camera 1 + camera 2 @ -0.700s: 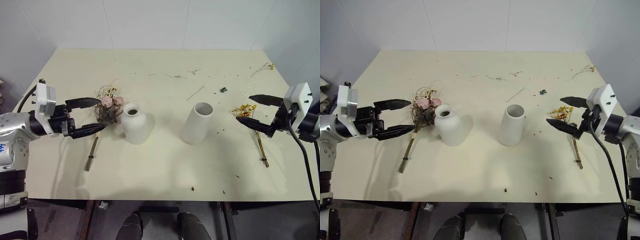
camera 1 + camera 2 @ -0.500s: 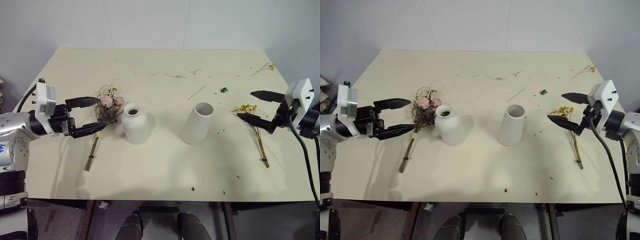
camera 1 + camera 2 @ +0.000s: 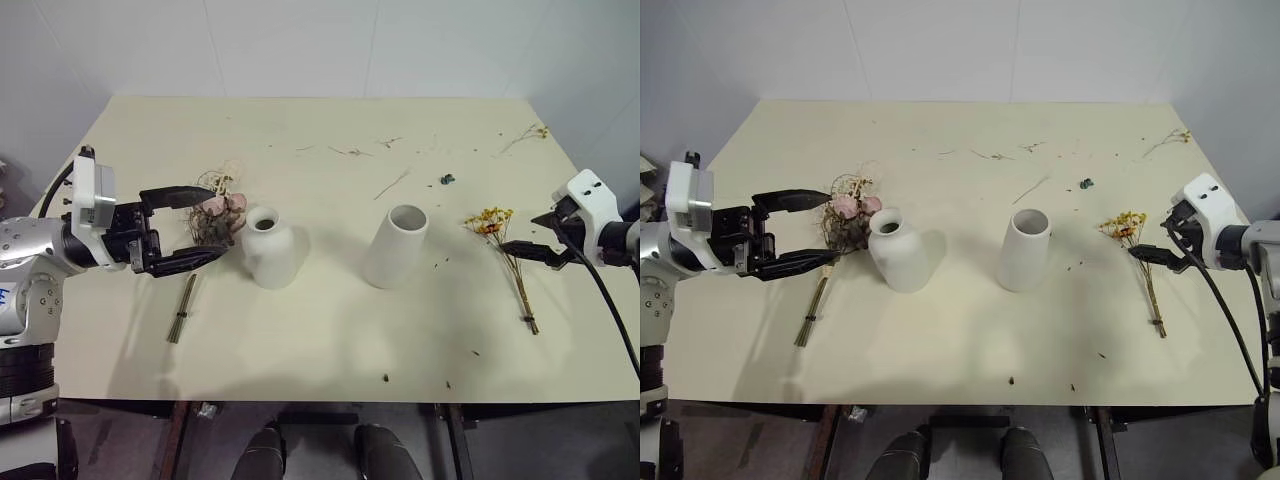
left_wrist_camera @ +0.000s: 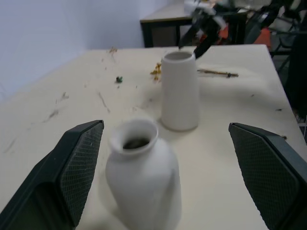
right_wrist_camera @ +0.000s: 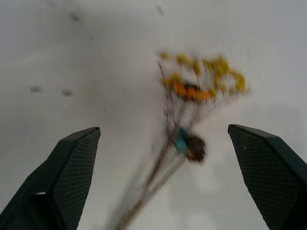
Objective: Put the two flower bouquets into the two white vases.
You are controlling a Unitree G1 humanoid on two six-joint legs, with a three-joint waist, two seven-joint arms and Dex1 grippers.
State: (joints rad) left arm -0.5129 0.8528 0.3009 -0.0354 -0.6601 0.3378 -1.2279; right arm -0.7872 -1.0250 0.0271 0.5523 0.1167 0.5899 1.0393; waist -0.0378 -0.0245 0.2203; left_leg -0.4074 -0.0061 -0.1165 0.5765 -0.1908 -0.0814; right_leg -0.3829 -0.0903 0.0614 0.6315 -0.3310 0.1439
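Observation:
My right gripper lowers before it closes on the yellow-orange bouquet [image 3: 491,217]. Its fingers hover above the thin stems, so closing now would miss the bouquet.
The pink rose bouquet [image 3: 216,212] lies on the table just left of the squat white vase [image 3: 272,248], its stems [image 3: 184,303] trailing toward the front edge. My left gripper [image 3: 215,222] hovers open by the blossoms, pointing at the squat vase [image 4: 142,176], and holds nothing. The taller white vase [image 3: 397,245] stands upright at mid-table. To its right lies the yellow-orange bouquet [image 3: 491,217], thin stems toward the front. My right gripper [image 3: 520,232] is open and tilted down over those stems, with the blossoms [image 5: 204,81] between its fingers [image 5: 69,175] in the right wrist view.
Loose dried twigs [image 3: 392,184] and scraps lie over the far half of the cream table [image 3: 320,340]. A small green scrap [image 3: 447,180] sits behind the yellow bunch, and a sprig [image 3: 527,134] lies at the far right corner. White walls stand behind.
My right gripper has pulled to the right and tipped downward over the yellow bouquet's stems. My left gripper has shifted slightly right and up, toward the roses and squat vase.

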